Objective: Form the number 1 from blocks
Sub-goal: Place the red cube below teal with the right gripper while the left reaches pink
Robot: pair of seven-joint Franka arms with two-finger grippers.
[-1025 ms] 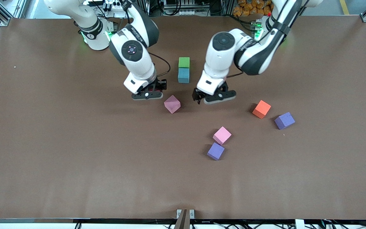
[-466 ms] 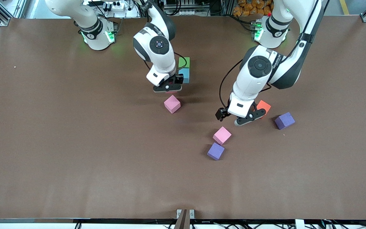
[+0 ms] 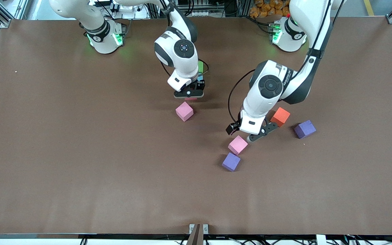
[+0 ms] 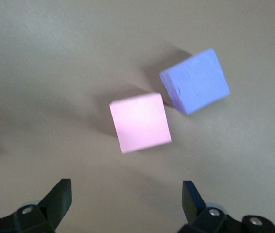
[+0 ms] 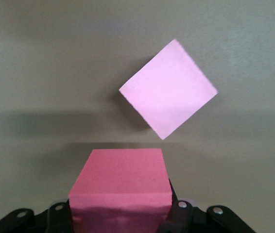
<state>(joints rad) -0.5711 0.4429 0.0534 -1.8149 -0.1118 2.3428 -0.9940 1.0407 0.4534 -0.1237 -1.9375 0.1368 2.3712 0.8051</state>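
Observation:
The red block [image 3: 191, 98] [image 5: 120, 179] hangs out beyond the light blue block's far side. My right gripper needs to keep holding it and move about 5 cm across, toward the light blue block, and about 3 cm down before it's time to let go.
My right gripper [image 3: 189, 95] is shut on the red block [image 5: 120, 179], just above the table; only a red sliver [image 3: 191, 99] shows under it in the front view. It hangs over the spot between one pink block [image 3: 184, 111] [image 5: 168, 88] and the green block [image 3: 200, 66], which the arm partly covers. The light blue block is hidden by that gripper. My left gripper [image 3: 250, 135] [image 4: 125, 199] is open and empty, low beside the second pink block [image 3: 238, 145] [image 4: 140, 122], which lies just ahead of its fingertips [image 4: 60, 194].
A purple cube [image 3: 231, 162] [image 4: 195, 81] touches the second pink block's corner, nearer the front camera. An orange cube [image 3: 280, 116] and another purple cube [image 3: 305, 129] lie toward the left arm's end of the table.
The right gripper carried the red block sideways to a spot next to the green and blue blocks. The left gripper moved down and forward toward the second pink block.

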